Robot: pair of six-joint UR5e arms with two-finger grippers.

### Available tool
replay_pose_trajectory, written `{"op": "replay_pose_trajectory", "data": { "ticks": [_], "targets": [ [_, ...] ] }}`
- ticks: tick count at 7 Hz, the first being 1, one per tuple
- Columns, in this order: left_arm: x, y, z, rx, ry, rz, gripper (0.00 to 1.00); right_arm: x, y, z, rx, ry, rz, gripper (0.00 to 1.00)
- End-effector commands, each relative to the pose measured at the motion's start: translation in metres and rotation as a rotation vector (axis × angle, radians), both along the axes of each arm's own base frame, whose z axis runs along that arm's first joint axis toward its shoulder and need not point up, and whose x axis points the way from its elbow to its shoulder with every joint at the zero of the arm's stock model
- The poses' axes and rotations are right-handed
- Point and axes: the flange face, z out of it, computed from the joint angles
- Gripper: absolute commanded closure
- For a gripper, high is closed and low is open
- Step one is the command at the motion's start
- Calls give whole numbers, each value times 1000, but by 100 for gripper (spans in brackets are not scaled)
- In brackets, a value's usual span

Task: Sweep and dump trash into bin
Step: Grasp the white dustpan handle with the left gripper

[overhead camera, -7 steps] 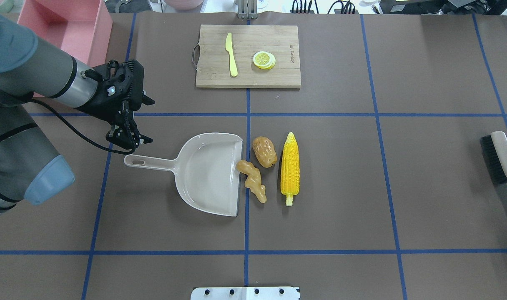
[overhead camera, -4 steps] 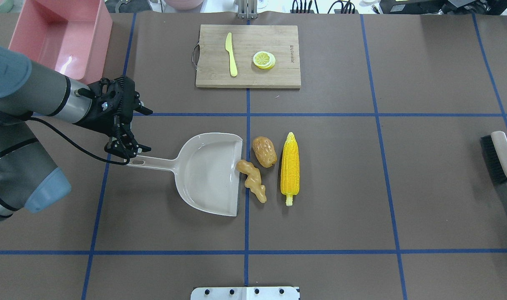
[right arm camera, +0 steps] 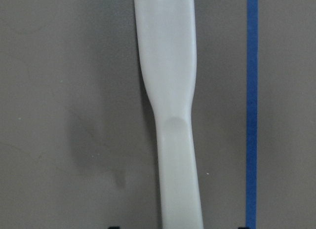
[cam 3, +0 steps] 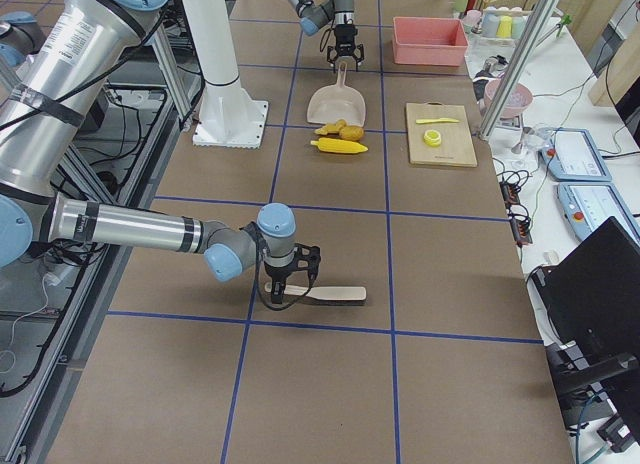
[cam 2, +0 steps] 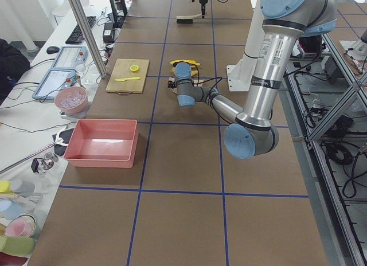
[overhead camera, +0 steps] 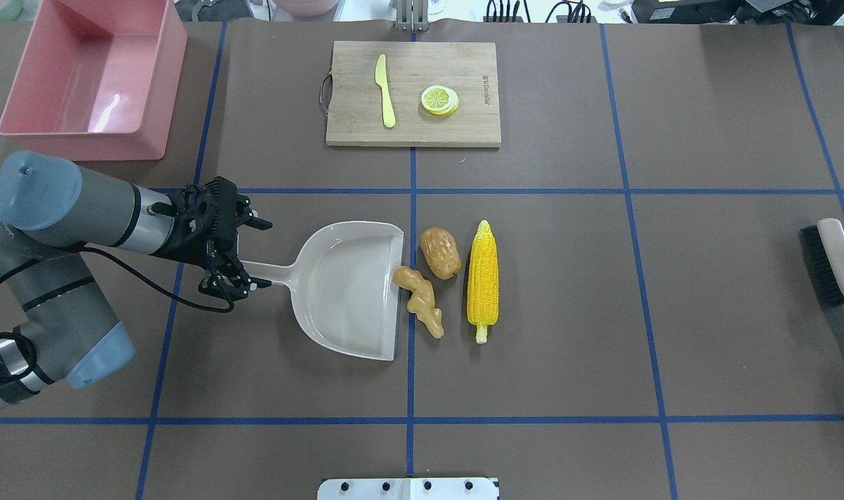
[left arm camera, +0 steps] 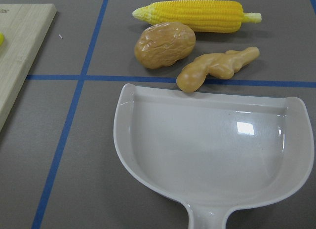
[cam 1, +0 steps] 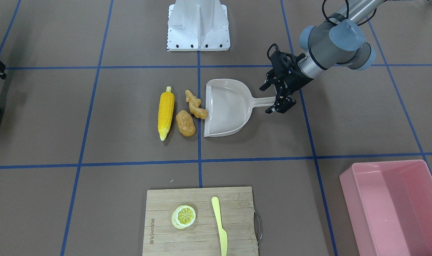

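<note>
The white brush has to sweep the trash into the dustpan, so my right gripper needs to grab it by its handle (right arm camera: 177, 174) next.
The trash lies mid-table: a yellow corn cob (overhead camera: 482, 281), a tan ginger root (overhead camera: 420, 301) and an orange-brown potato-like lump (overhead camera: 441, 253). The ginger touches the open lip of a beige dustpan (overhead camera: 345, 292). My left gripper (overhead camera: 250, 255) is open, with its fingers either side of the dustpan's handle end. The left wrist view shows the pan (left arm camera: 212, 145) and the three foods beyond it. The pink bin (overhead camera: 172, 83) stands at the far left corner. My right gripper (right arm camera: 178, 227) is open over the handle of a brush (cam 3: 330, 295) at the table's right end.
A wooden cutting board (overhead camera: 463, 118) at the back centre holds a pale yellow knife (overhead camera: 385, 90) and a lemon slice (overhead camera: 439, 99). The brush's black bristles (overhead camera: 817, 267) show at the right edge. Blue tape lines cross the brown table.
My left arm has swung toward the robot and lowered. Its gripper has moved from beside the handle end to around it. The bin is now uncovered. The trash and dustpan have not moved.
</note>
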Motion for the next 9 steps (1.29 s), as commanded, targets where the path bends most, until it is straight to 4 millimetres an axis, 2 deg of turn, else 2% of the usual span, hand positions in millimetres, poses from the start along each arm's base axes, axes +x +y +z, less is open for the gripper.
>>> {"op": "replay_pose_trajectory", "data": {
  "ticks": [1,2,3,5,6,8,9],
  "targets": [
    [11,4,11,3,7,4,3,-3,1,-1,0,0,-6,62],
    [24,11,21,1,4,27,3,-3,0,-3,14,-11,-5,86],
    [27,12,23,-13,12,28,3,-3,1,-3,16,-12,-5,100],
    [31,15,21,-31,17,30,3,2,6,-6,55,-39,-10,100],
    [32,15,22,-36,15,29,3,-1,2,-30,86,-72,-11,100],
    [33,13,27,-40,8,23,3,-28,-2,-65,113,-96,-67,100],
    [35,13,31,-39,11,24,3,-43,-20,-99,107,-94,-68,100]
  ]
}}
